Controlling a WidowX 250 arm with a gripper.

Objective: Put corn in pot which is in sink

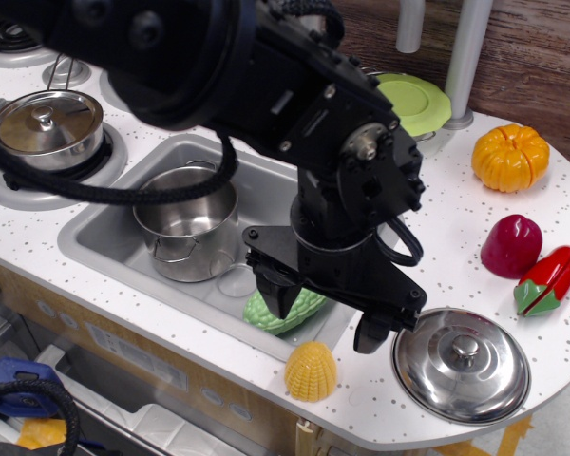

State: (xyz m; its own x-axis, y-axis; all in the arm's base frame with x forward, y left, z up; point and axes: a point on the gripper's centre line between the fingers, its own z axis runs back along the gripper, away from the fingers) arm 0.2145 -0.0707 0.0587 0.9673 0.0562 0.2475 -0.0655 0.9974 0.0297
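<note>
I should next grab the yellow corn (312, 370) by its ribbed sides, so that it gets into the steel pot (186, 226) in the sink.
The yellow ribbed corn (312, 370) stands on the white countertop at the front edge, just right of the sink's near corner. My gripper (325, 318) hangs open just above and behind it, one finger (272, 290) over the sink's near right corner and the other (372, 332) over the counter; nothing is held. The shiny steel pot (186, 226) with loop handles stands open and empty in the left part of the grey sink (104, 237).
A bumpy green gourd (285, 312) lies in the sink under my gripper. A steel lid (462, 363) lies right of the corn. An orange pumpkin (509, 157), a dark red vegetable (511, 245) and a red pepper (547, 279) sit at right. A lidded pot (47, 128) sits on the stove at left.
</note>
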